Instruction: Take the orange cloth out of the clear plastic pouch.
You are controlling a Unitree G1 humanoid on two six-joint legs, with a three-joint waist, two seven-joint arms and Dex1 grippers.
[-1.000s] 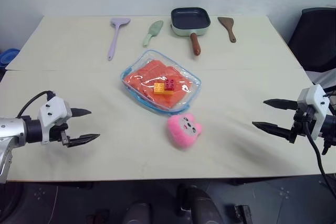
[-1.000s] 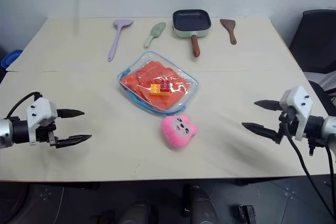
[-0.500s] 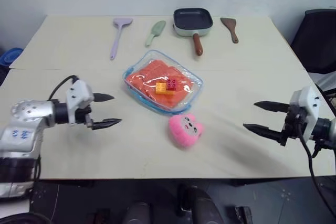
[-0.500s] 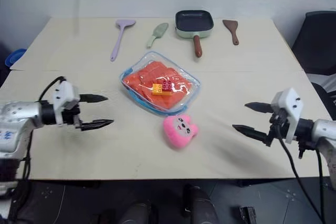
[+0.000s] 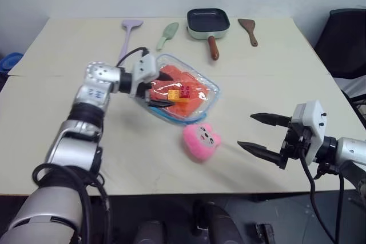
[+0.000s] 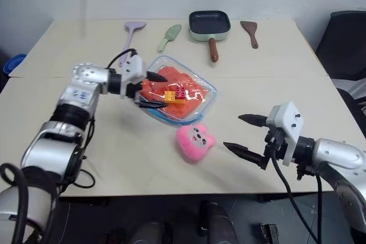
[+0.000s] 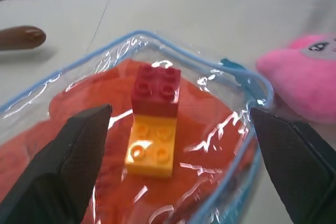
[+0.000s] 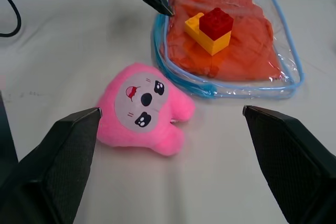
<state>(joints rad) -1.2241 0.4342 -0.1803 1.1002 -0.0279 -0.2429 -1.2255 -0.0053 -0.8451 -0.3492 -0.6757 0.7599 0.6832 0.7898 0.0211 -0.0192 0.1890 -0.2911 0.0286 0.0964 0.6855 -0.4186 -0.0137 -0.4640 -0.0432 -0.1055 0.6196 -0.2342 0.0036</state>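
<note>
The robot's left gripper isn't ready to close yet: its fingers are wide above the stacked bricks and the clear pouch (image 5: 212,91), so it should go about 5 cm across, toward the bricks, and about 3 cm lower first and then close on the bricks.
The clear plastic pouch (image 5: 212,91) with light blue trim lies flat at the middle of the table. The orange cloth (image 5: 195,100) is folded inside it. A red brick stacked on a yellow one (image 5: 179,93) sits on top of the pouch. My left gripper (image 6: 164,91) is open at the pouch's left edge, its fingertips over the pouch on either side of the bricks. In the left wrist view the bricks (image 7: 155,108) sit between its fingers (image 7: 73,150). My right gripper (image 5: 245,131) is open near the table's front right, apart from the pouch and holding nothing.
A pink plush toy (image 5: 201,139) lies just in front of the pouch, between it and my right gripper. Along the far edge are a purple spatula (image 5: 127,38), a green spatula (image 5: 167,34), a dark pan (image 5: 207,21) and a brown spatula (image 5: 247,30). A black chair (image 5: 346,38) stands at the right.
My left arm swung from the table's front left, forward and right, to the pouch's left edge. My right gripper moved left toward the plush. Both stayed open.
</note>
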